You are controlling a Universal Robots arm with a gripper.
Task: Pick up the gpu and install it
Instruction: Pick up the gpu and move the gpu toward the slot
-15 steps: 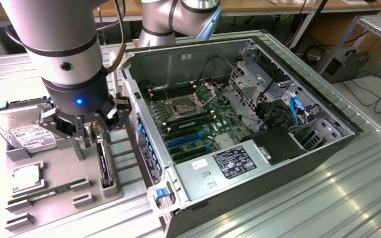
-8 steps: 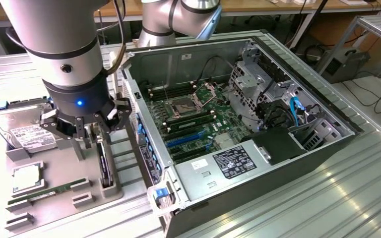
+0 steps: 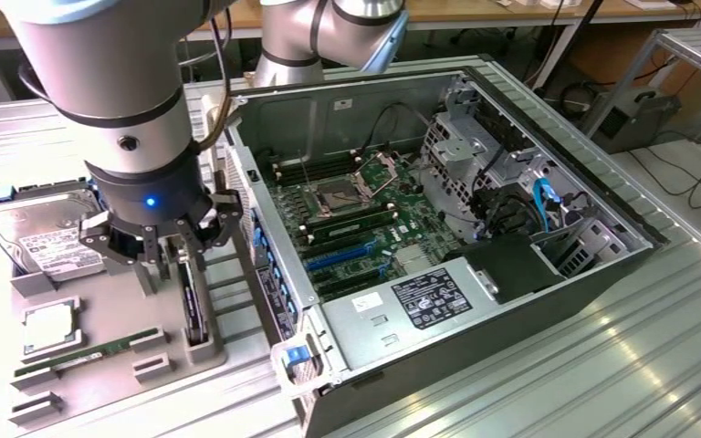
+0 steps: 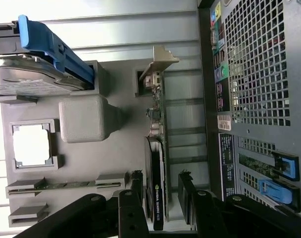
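Note:
The gripper grabs the GPU by its black shrouded end opposite the bracket next, to install it in the computer.
The gpu is a slim black card standing on edge in a slot of the grey holder tray, at the exterior view's left of the open computer case. In the wrist view the gpu runs lengthwise, with its silver bracket at the far end. My gripper hangs just over the card's upper end. Its two black fingers stand on either side of the card with gaps showing, so the gripper is open and holds nothing.
On the tray also lie a silver hard drive with a blue bracket, a processor chip and a green memory stick. The case lies open with its motherboard and blue slots showing. Its perforated rear wall is close beside the card.

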